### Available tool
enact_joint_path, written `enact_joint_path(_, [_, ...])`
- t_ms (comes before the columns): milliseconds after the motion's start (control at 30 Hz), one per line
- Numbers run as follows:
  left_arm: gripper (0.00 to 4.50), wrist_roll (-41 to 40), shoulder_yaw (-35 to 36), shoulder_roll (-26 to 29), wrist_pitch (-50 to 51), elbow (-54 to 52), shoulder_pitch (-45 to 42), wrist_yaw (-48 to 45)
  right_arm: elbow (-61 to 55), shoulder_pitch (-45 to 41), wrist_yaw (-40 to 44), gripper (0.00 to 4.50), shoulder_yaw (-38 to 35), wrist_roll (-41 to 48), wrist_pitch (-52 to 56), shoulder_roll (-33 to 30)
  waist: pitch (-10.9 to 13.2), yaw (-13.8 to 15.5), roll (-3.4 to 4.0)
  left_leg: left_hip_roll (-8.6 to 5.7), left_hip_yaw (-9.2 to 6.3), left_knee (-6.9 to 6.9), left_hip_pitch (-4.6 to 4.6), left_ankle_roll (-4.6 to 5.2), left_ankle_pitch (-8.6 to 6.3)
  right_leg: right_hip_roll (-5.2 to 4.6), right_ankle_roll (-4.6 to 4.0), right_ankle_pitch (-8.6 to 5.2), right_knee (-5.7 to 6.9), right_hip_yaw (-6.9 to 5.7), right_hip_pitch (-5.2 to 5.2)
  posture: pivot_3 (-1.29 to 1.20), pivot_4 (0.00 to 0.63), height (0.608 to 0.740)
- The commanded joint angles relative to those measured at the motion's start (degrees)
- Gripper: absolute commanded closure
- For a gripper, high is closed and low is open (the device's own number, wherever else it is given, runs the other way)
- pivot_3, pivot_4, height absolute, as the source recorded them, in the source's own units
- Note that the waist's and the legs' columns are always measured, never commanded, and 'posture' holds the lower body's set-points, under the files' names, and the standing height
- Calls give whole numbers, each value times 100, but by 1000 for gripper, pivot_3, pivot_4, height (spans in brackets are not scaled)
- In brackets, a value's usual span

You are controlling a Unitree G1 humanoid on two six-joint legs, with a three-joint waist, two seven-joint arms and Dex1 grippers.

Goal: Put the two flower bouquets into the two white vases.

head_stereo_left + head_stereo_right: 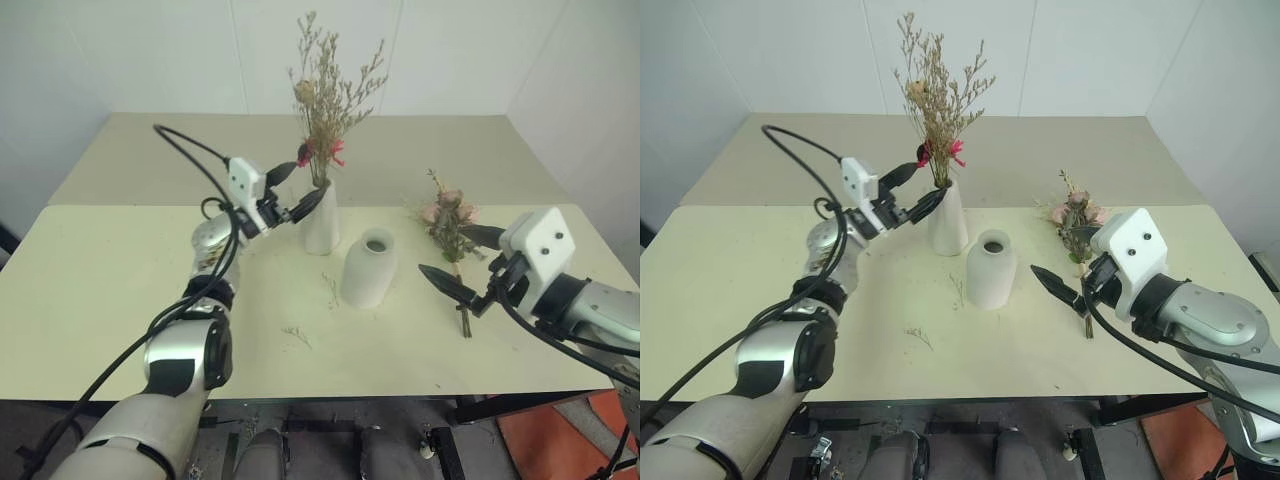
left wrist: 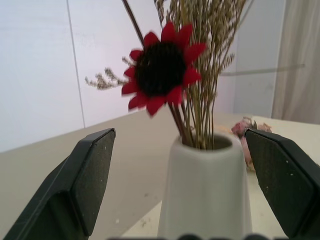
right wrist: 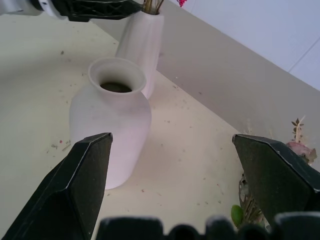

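Observation:
The right gripper picks up the pink rose bouquet [image 1: 450, 228] by its bundled stems next, leaving the delicate petals and dry leaves at its head free.
The bouquet of tan dried grass with a small red flower [image 1: 327, 95] stands upright in the tall slim white vase [image 1: 322, 218] at mid-table. My left gripper [image 1: 295, 190] is open just left of that vase's neck, its fingers [image 2: 92, 170] wide apart with nothing between them. The shorter rounded white vase [image 1: 368, 268] stands empty in front and to the right. The pink rose bouquet [image 1: 450, 228] lies flat on the table further right. My right gripper [image 1: 465, 262] hovers open close over its stems, holding nothing.
Small loose twigs [image 1: 297, 335] lie on the table in front of the vases. The cream table [image 1: 110, 290] has free room on its left half, and its front edge runs close below my arms. A white wall stands behind.

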Motion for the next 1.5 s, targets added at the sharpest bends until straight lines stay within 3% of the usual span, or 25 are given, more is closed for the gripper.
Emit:
enact_joint_path(33, [18,-448,11,597,844,-1663,722,-476,199,-110,-284,0,-385,-220,78,-38,-1,-53,2,4,1,-1,1,0,0,1,0,0,5,3,0,0,150,740])
enact_joint_path(200, [18,-565,-505,1696,2131,-3956,1961,-1118,835,-489,-563,0,21,-460,808,-217,-3,-18,4,5,3,0,8,0,0,-1,-1,1,9,7,2,0,150,740])
enact_joint_path(267, [18,-548,-738,2068,2578,-4643,2071,-1216,1338,-979,-443,0,329,-383,1274,-303,-2,7,4,5,5,0,10,-1,1,-2,-2,1,1,8,2,0,150,740])
enact_joint_path(400, [18,-553,-1115,2263,2860,-5363,1918,-1304,2569,-2082,-81,0,917,-322,2052,-362,-3,80,6,6,5,9,24,-4,4,0,-9,4,1,2,17,0,150,740])
enact_joint_path(633, [18,-553,-1515,2243,3011,-5616,1497,-1367,4821,-3563,-23,0,1858,-985,2467,-79,-4,-2,7,7,9,1,7,-1,5,4,-13,6,-5,4,-4,0,150,740])
enact_joint_path(1100, [18,-377,-1802,2175,2790,-5191,1413,-1475,5876,-4173,526,0,2360,-1245,2628,391,-5,-19,9,8,11,-5,0,3,2,4,-11,6,-2,5,-7,0,150,740])
enact_joint_path(1233, [0,-286,-1818,2192,2675,-5193,1434,-1450,6051,-4255,448,883,2355,-1351,2715,494,-5,-14,10,8,10,-5,-5,3,2,3,-11,6,-1,4,-9,0,150,740])
enact_joint_path(1500, [0,-278,-1838,2137,2576,-5151,1496,-1428,6257,-4359,428,3521,2329,-1539,2729,616,-5,-20,10,8,10,-5,-2,3,2,4,-11,6,-2,4,-9,0,150,740])
